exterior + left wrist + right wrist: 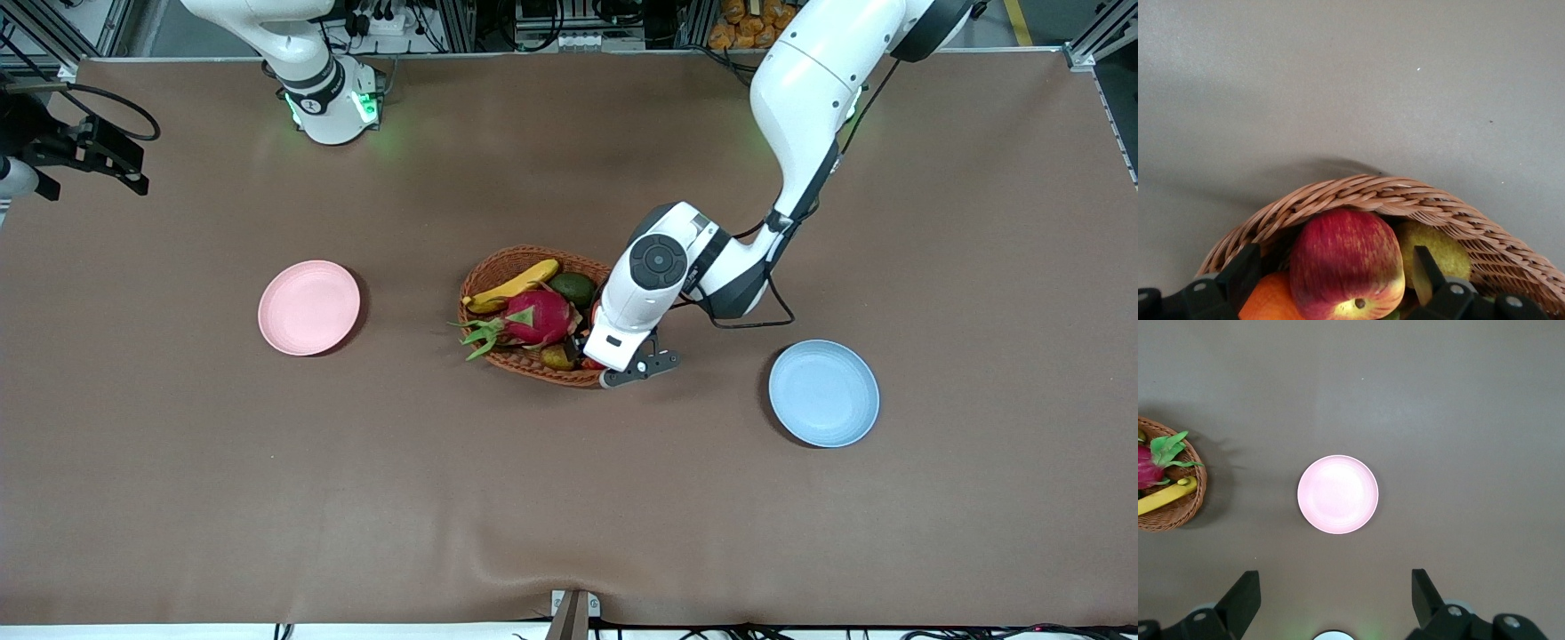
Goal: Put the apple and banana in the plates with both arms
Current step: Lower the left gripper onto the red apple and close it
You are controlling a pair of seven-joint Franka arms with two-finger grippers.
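Note:
My left gripper grabs the red apple's rounded sides next, to get the apple onto a plate (pixel 823 393).
The red apple (pixel 1341 257) with a yellowish patch lies in the wicker basket (pixel 498 267) at the end toward the left arm. My left gripper (pixel 1336 277) is down in the basket, open, with one finger on each side of the apple. In the front view the left hand (pixel 622 324) hides the apple. The yellow banana (pixel 514 284) lies along the basket's rim farthest from the front camera. The pink plate (pixel 308 308) sits toward the right arm's end, the blue plate (pixel 823 392) toward the left arm's end. My right gripper (pixel 1335 600) is open and empty, high over the table, waiting.
The basket also holds a pink dragon fruit (pixel 538 317), a dark green avocado (pixel 573 287), an orange (pixel 1268 300) and a yellow-green fruit (pixel 1441 248) beside the apple. The right hand (pixel 98 156) shows at the table's edge beyond the pink plate.

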